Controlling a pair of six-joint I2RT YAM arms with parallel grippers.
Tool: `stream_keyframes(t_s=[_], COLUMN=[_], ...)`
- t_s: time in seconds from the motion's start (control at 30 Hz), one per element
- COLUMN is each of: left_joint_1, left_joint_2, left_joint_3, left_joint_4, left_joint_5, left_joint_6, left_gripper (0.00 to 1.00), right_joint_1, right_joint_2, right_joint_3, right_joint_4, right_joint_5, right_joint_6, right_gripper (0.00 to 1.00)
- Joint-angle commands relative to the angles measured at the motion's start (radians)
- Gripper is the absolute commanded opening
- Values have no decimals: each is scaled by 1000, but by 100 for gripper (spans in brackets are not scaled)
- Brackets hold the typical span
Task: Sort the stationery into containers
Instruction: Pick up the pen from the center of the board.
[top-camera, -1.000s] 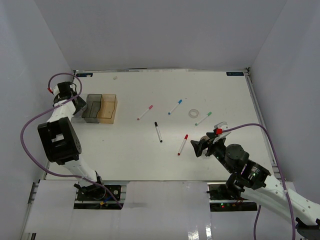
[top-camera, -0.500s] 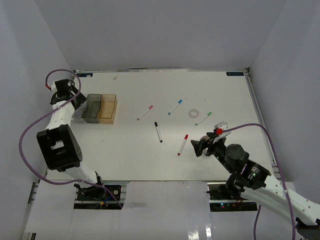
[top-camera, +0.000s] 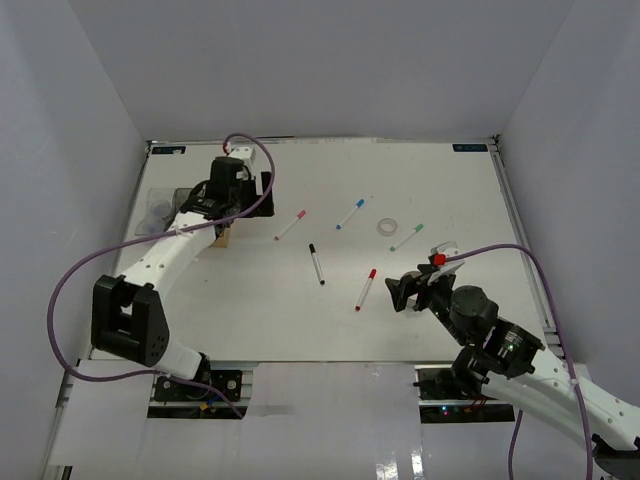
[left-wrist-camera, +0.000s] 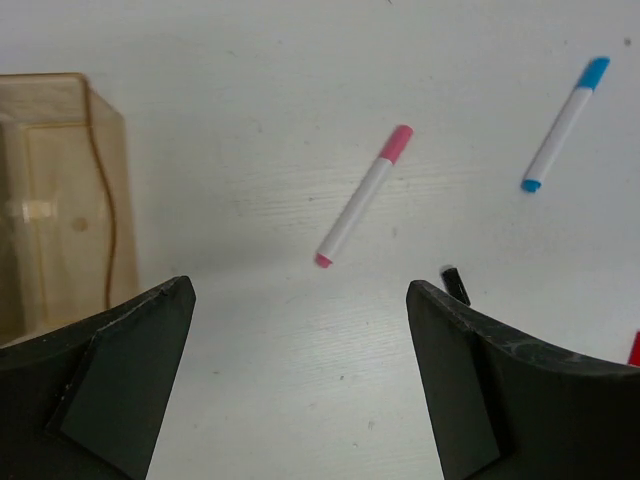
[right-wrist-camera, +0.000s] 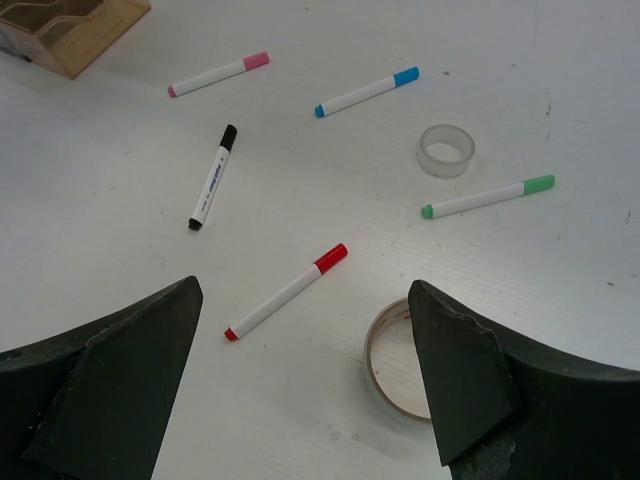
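Observation:
The pink-capped marker has to fit into a bin with either end free, so next I should grab it with my left gripper by the middle of its white body (top-camera: 289, 227) (left-wrist-camera: 357, 208).
Five markers lie mid-table: pink cap (top-camera: 291, 224), blue (top-camera: 351, 213), green (top-camera: 407, 237), black (top-camera: 316, 263), red (top-camera: 366, 289). A small tape roll (top-camera: 387, 226) lies between the blue and green markers. My left gripper (top-camera: 248, 185) is open and empty above the bins, with the pink marker (left-wrist-camera: 365, 195) ahead of it and the amber bin (left-wrist-camera: 60, 180) at its left. My right gripper (top-camera: 395, 293) is open and empty high above the table, near the red marker (right-wrist-camera: 285, 292). A second tape roll (right-wrist-camera: 395, 360) lies by its right finger. The clear bin (top-camera: 160, 210) shows faintly at the left.
The left arm covers most of the grey bin and most of the amber bin (top-camera: 222, 237) in the top view. White walls close in the table on the left, back and right. The black marker (right-wrist-camera: 213, 177) and the small tape roll (right-wrist-camera: 445, 150) lie beyond my right gripper.
My left arm has swung from the far left side of the bins to the right, over them, and now faces the pink marker. The right arm has barely moved.

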Motion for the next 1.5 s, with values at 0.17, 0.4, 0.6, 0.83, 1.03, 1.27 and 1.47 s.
stream_keyframes(t_s=[0.17, 0.4, 0.6, 0.83, 1.03, 1.27, 1.47], left_joint_1=[-118, -120, -120, -121, -163, -192, -190], left_joint_2=[232, 452, 570, 625, 653, 653, 584], left_joint_3=[67, 190, 256, 256, 219, 193, 182], left_joint_4=[31, 31, 28, 25, 22, 21, -11], left_joint_5=[59, 111, 104, 46, -57, -76, -89], left_joint_6=[115, 108, 121, 132, 154, 135, 123], left_gripper=[98, 93, 86, 71, 55, 24, 2], right_joint_1=[6, 5, 5, 5, 5, 5, 5], right_joint_2=[-3, -44, -43, -49, -70, -96, -119], right_joint_3=[86, 66, 61, 55, 48, 43, 37], right_joint_4=[-103, -124, -124, -123, -124, -124, -124], right_joint_5=[50, 59, 63, 71, 76, 68, 65], right_joint_6=[35, 56, 64, 76, 81, 87, 93], right_gripper=[90, 90, 90, 90, 90, 90, 90])
